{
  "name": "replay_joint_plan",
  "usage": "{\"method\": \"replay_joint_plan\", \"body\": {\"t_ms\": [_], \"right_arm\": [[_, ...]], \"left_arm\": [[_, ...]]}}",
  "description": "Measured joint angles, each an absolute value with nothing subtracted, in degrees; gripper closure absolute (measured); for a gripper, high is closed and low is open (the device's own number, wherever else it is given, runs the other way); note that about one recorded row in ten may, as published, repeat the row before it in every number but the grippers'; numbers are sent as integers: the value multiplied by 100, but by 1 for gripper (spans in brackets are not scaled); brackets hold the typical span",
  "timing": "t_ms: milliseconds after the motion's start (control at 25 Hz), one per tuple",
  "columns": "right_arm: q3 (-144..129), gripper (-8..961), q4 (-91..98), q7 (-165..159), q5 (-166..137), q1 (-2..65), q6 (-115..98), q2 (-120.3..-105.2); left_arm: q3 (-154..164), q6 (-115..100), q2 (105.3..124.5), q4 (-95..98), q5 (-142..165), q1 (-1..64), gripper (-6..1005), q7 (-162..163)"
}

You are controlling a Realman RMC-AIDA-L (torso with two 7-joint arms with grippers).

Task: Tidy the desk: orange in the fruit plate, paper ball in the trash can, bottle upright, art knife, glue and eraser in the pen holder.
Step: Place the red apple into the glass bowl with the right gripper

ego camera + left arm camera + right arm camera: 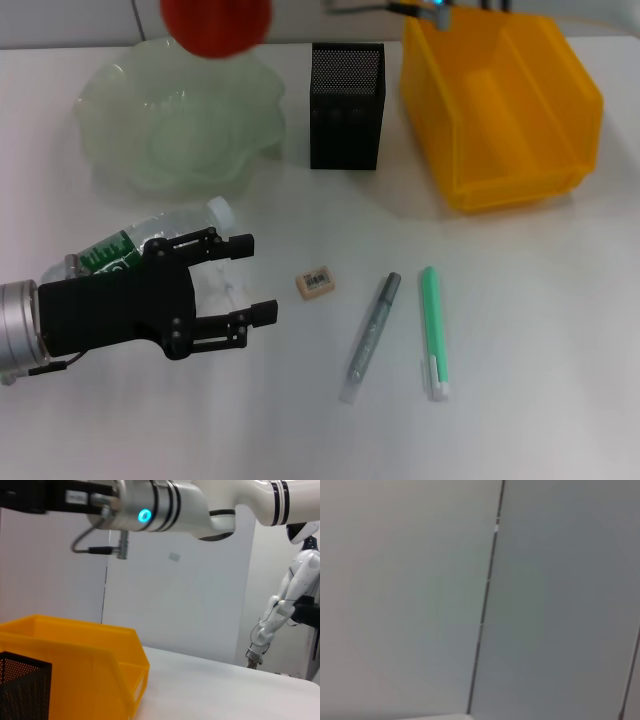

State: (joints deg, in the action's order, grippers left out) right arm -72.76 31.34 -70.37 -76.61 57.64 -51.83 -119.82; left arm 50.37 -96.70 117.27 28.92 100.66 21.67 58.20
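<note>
The orange (215, 25) overlaps only the plate's far rim, so my right gripper should stay closed until it has moved about 5 cm across, toward the middle of the fruit plate, and about 1 cm down. Only then will it be time to let go of the orange.
My left gripper (258, 277) hovers open at the lower left, its body over a clear bottle (150, 238) with a green label that lies on its side. The orange shows at the far rim of the pale green fruit plate (120, 120); what holds it is cut off. My right arm (430, 8) reaches across the back of the table toward it, and its wrist (150, 510) passes high over the bin. A small eraser (315, 281), the grey art knife (375, 335) and the green glue (433, 330) lie on the table. The black mesh pen holder (346, 105) stands behind them. The paper ball is out of view.
A yellow bin (500, 110) stands at the back right, next to the pen holder (20, 690); its near wall also shows in the left wrist view (90, 670). The right wrist view shows only a wall. White tabletop lies to the right of the glue.
</note>
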Motion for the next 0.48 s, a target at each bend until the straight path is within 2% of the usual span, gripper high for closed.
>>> {"method": "replay_joint_plan", "body": {"t_ms": [240, 480], "right_arm": [[-7434, 870, 2362, -6466, -6740, 6425, -4652, -11991], [-7439, 872, 2182, -6385, -6491, 6665, -4314, -11991]], "left_arm": [[4966, -9683, 11739, 2880, 10063, 2147, 216, 5814], [4930, -9785, 11775, 2885, 10063, 2154, 217, 5864]]}}
